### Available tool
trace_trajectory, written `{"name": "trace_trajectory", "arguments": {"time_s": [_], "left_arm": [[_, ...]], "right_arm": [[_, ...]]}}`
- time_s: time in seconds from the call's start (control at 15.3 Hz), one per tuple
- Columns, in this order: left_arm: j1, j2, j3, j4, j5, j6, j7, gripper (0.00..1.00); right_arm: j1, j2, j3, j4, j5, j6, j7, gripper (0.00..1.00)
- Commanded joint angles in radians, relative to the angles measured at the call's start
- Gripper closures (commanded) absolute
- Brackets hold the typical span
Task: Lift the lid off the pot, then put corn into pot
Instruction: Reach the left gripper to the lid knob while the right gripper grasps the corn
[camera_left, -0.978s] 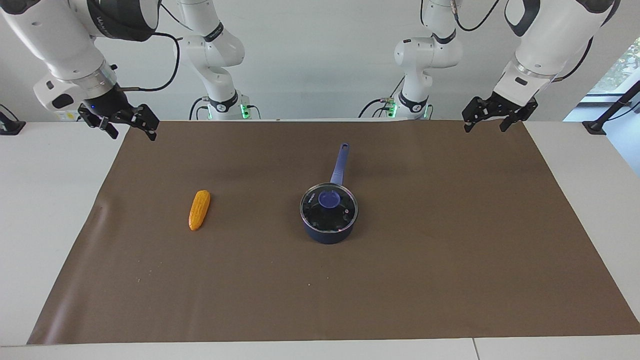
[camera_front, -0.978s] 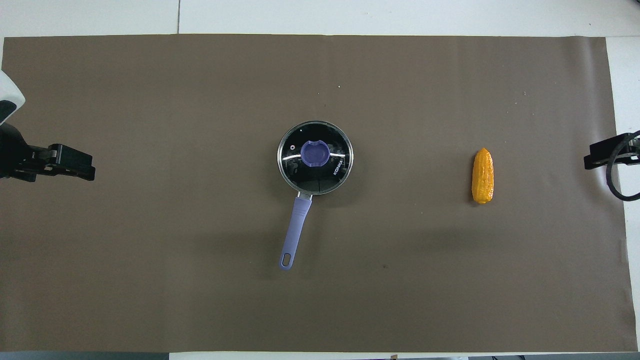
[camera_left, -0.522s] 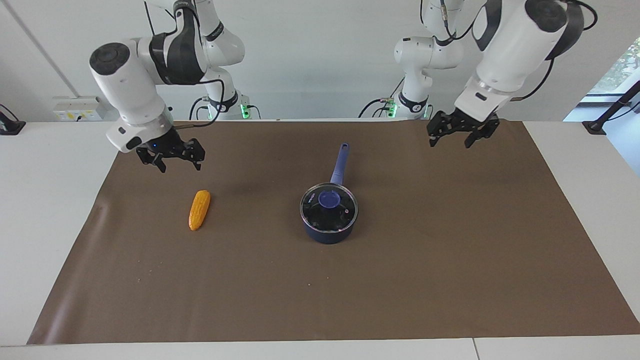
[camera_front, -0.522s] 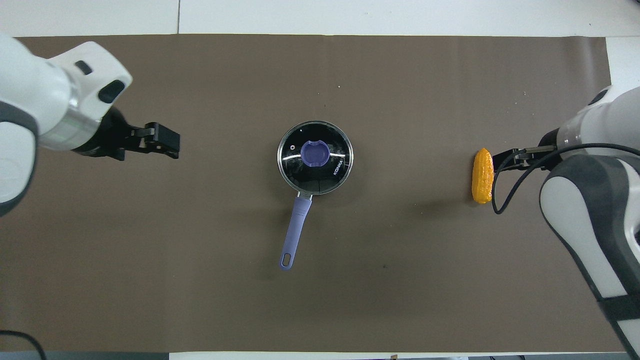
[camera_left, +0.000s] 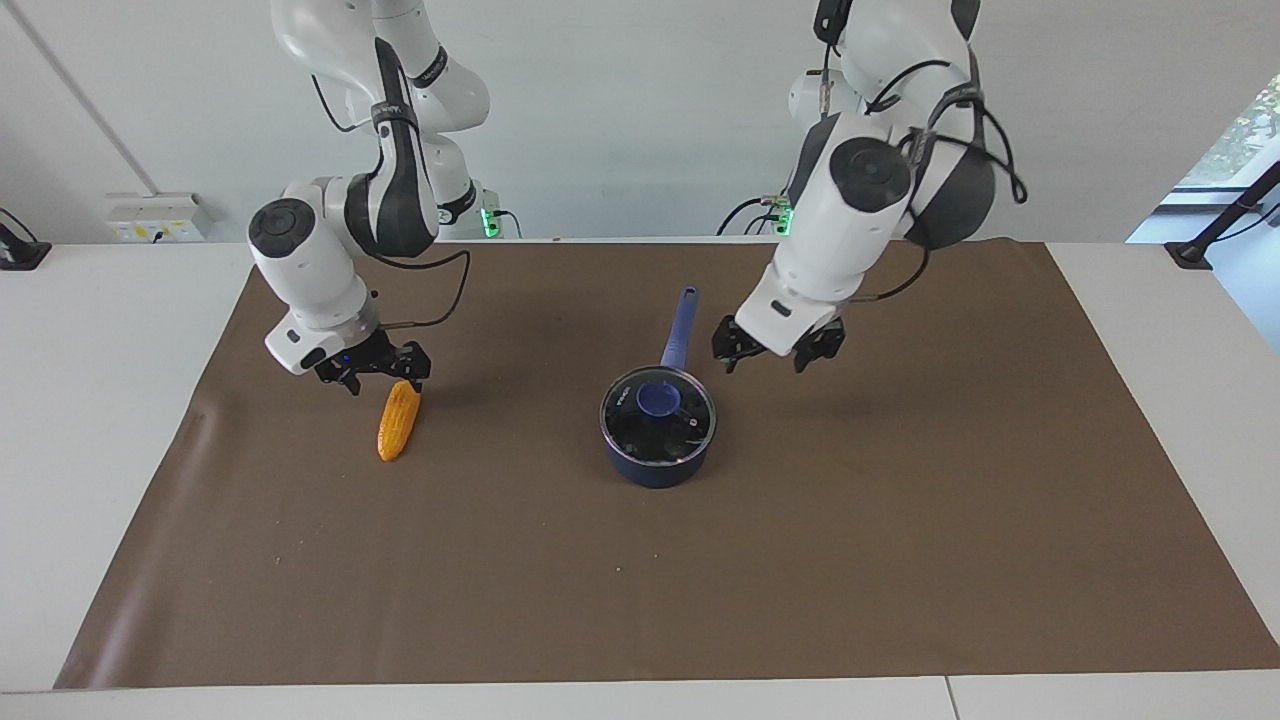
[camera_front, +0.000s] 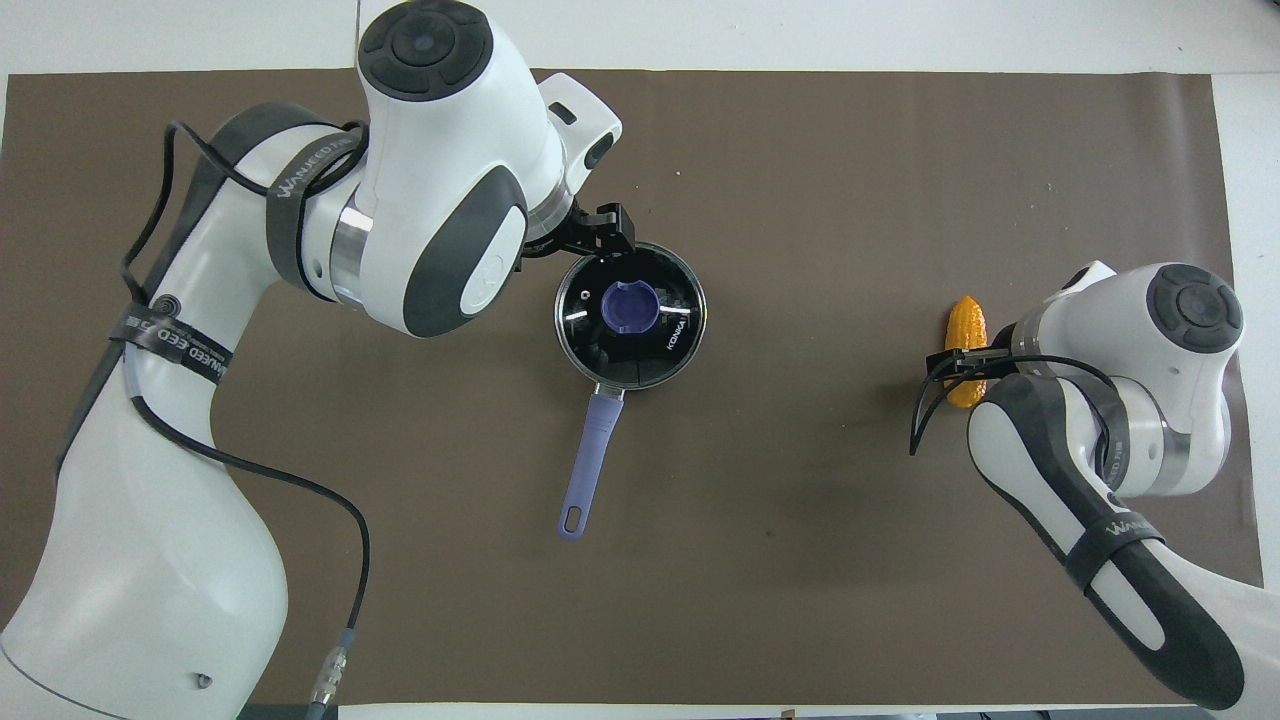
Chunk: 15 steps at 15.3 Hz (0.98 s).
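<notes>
I will next use my left gripper to lift off the lid by its narrow blue knob (camera_front: 630, 307), since the lid's glass disc spreads wide across the whole pot.
The pot (camera_left: 655, 462) stands mid-mat, its long blue handle (camera_left: 680, 322) pointing toward the robots. The glass lid (camera_left: 685, 430) with its blue knob (camera_left: 658, 400) sits on the pot. In the overhead view the lid (camera_front: 665, 345) covers the pot. The corn (camera_left: 397, 428) lies on the mat toward the right arm's end; it also shows in the overhead view (camera_front: 967, 318). My left gripper (camera_left: 770, 352) is open and empty, in the air beside the pot. My right gripper (camera_left: 380, 373) is open, just over the corn's end nearer to the robots, partly covering it from above (camera_front: 966, 357).
A brown mat (camera_left: 900, 520) covers most of the white table (camera_left: 90, 420). A cable (camera_front: 925, 415) hangs from the right wrist beside the corn.
Both arms have swung in from the table's ends. The left gripper came down beside the pot; the right gripper came down over the corn. Pot, lid and corn have not moved.
</notes>
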<state>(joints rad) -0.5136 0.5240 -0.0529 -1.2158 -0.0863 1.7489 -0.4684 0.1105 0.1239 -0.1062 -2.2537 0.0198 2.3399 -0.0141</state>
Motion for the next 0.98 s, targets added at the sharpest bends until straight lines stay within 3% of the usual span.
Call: {"name": "trace_trajectory", "arguments": {"time_s": [0.0,0.13,0.39,0.59,0.72,0.91], "left_arm": [[-0.017,0.011,0.011,0.027,0.005,0.026,-0.001,0.00],[-0.065,0.034,0.016,0.022,0.022,0.035,-0.003,0.00],[-0.083,0.051,0.015,-0.001,0.051,0.038,-0.001,0.00],[-0.085,0.051,0.013,-0.008,0.051,0.041,0.001,0.00],[-0.089,0.051,0.013,-0.025,0.050,0.058,0.001,0.00],[-0.098,0.050,0.011,-0.045,0.042,0.083,0.001,0.00]], "right_arm": [[-0.009,0.002,0.003,-0.012,0.014,0.010,-0.004,0.00],[-0.009,0.002,0.003,-0.012,0.014,0.001,-0.010,0.04],[-0.011,0.002,0.003,-0.010,0.014,-0.004,-0.046,0.52],[-0.006,0.003,0.003,-0.006,0.014,-0.013,-0.043,1.00],[0.003,0.013,0.003,0.043,0.014,-0.069,-0.041,1.00],[0.005,0.043,0.005,0.201,0.014,-0.252,-0.040,1.00]]}}
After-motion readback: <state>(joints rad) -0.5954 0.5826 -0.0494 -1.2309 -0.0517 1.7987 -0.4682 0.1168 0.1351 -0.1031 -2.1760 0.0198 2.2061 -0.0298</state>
